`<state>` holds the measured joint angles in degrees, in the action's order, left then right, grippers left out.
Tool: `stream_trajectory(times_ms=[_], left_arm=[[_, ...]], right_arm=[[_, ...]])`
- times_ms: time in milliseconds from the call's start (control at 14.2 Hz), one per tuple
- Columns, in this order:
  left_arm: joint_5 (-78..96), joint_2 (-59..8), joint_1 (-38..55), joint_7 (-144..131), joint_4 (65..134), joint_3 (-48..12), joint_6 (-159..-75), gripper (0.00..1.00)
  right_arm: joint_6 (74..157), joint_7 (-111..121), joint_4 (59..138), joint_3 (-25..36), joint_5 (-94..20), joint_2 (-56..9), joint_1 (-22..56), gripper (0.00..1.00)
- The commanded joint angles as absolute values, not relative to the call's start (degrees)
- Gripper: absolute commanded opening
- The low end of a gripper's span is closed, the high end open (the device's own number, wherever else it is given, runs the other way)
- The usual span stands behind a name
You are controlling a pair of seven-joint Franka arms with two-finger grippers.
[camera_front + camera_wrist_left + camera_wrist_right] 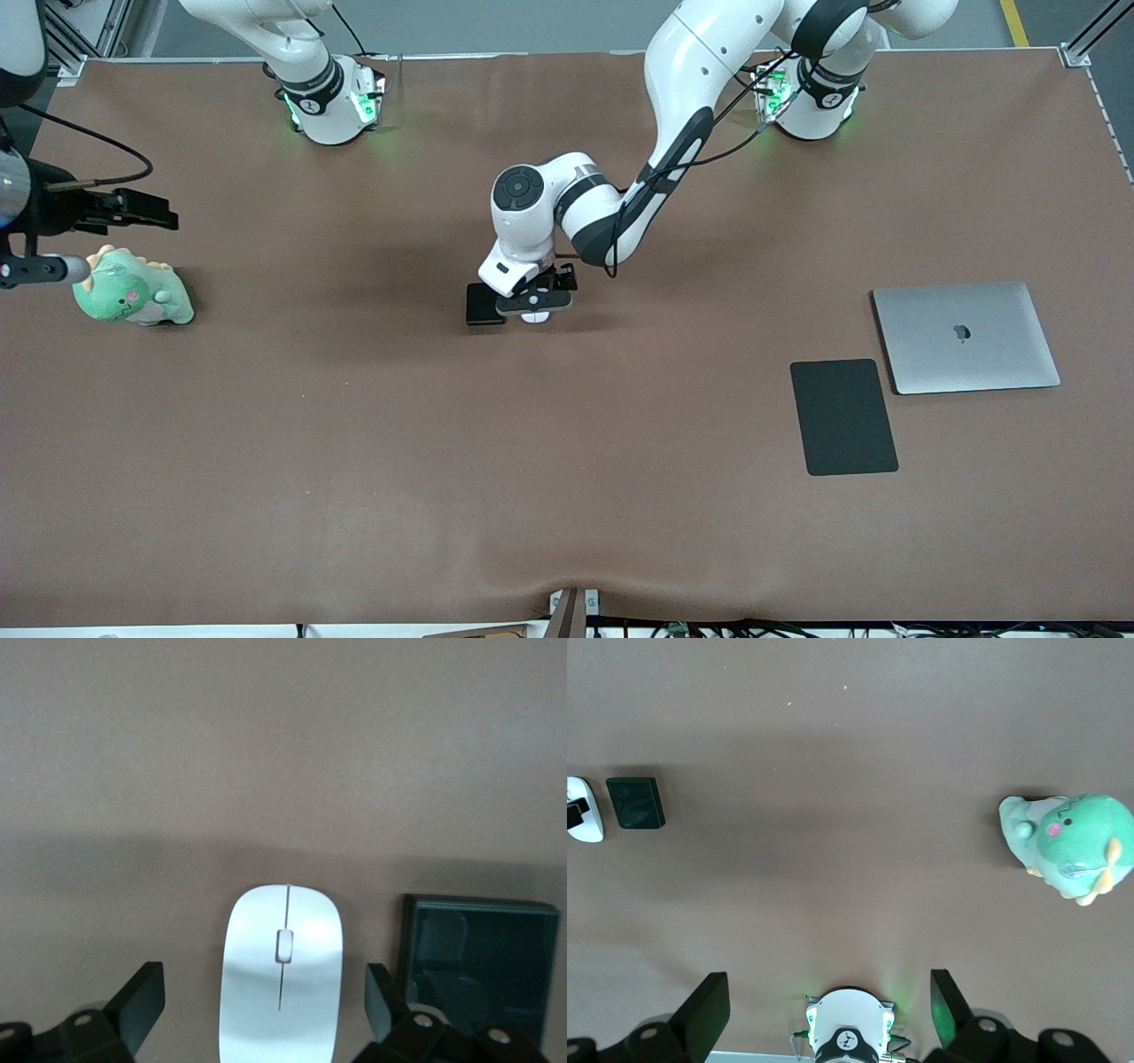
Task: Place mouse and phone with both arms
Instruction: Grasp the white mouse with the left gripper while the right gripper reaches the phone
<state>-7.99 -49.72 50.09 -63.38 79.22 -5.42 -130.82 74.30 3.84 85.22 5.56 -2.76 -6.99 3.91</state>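
The white oval mouse should go on the black mouse pad, so next my left gripper needs to grab the mouse by its long side edges.
The white oval mouse lies on the brown table near its middle. The small black phone lies right beside it, toward the right arm's end. My left gripper is low over the mouse and open, one finger on each side, with a gap between each finger and the mouse. My right gripper hangs open and empty high over the right arm's end of the table, waiting. From there the phone and the mouse show far off.
A green plush dinosaur sits at the right arm's end. A flat black mouse pad and a closed silver laptop lie side by side at the left arm's end. The right arm's base shows under its gripper.
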Motion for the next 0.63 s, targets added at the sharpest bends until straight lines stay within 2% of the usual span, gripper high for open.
stream_trajectory(times_ms=[0, 564], left_arm=[[-9.67, -51.68, 50.62, -64.42, 77.34, -5.1, -132.97, 1.0], [-9.58, -53.17, 51.33, -65.13, 77.43, -5.19, -133.24, 1.0]], right_arm=[[75.23, -0.77, 85.08, 5.62, -4.56, -8.17, 5.36, 1.0], [81.29, -8.6, 88.94, 5.28, -5.62, -9.67, 10.71, 1.0]])
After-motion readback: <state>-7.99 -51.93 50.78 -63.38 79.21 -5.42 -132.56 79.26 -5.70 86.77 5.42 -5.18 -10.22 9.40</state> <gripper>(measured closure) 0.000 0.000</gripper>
